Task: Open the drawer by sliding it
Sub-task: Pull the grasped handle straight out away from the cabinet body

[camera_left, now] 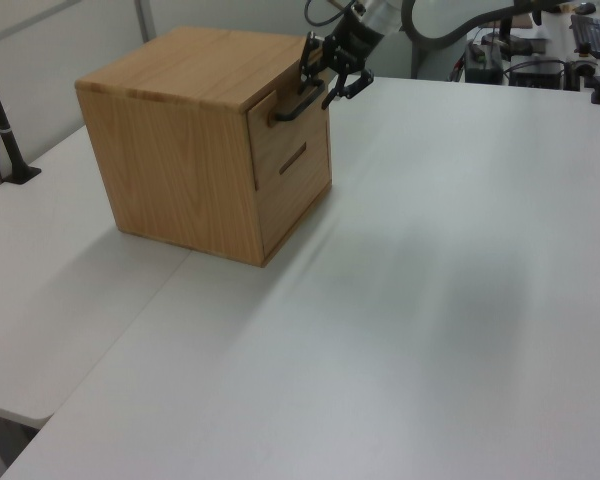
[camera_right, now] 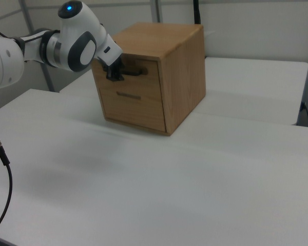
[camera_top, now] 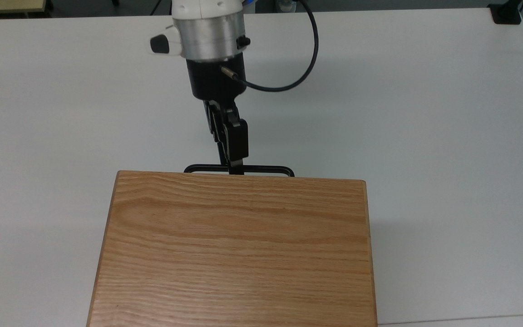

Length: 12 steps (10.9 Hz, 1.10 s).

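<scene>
My gripper is going to slide the drawer open, so it will next grab the black bar handle (camera_left: pixel 300 104) by its middle.
The drawer (camera_left: pixel 300 125) is the upper front of an oak cabinet (camera_top: pixel 239 250), and its front sits flush with the cabinet face. Its long black bar handle (camera_top: pixel 261 169) juts past the cabinet's top edge in the top view. My gripper (camera_top: pixel 235 169) reaches the handle a little left of its middle. In the left view the gripper (camera_left: pixel 325 85) is open, one finger above the bar and one below. In the right view the gripper (camera_right: pixel 118 72) meets the left part of the handle (camera_right: pixel 136 72).
A second drawer with a slot pull (camera_left: pixel 293 158) lies below the first. The cabinet stands on a wide white table (camera_top: pixel 425 113). A black cable (camera_top: pixel 288 84) loops off the wrist. A black post (camera_left: pixel 5 130) stands to the cabinet's left in the left view.
</scene>
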Available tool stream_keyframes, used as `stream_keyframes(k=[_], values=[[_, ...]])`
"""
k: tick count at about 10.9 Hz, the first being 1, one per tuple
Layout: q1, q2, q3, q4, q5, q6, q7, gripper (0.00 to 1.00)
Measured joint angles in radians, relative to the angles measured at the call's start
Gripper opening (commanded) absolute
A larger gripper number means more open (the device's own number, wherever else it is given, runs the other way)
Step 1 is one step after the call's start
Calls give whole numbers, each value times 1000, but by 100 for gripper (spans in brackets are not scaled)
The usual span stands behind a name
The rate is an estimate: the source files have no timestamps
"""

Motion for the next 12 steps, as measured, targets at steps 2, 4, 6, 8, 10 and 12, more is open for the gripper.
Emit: stream_keyframes(k=[2, 4, 6, 8, 10, 12], values=[[0, 16, 3, 4, 0, 0, 1, 22], [0, 21, 3, 11, 0, 7, 1, 14], [-3, 14, 5, 9, 1, 3, 15, 13], [-8, -2, 11, -1, 1, -27, 13, 12], [-9, -48, 11, -23, 1, -132, -6, 12], [-9, -109, 11, -75, 1, -214, -30, 12]])
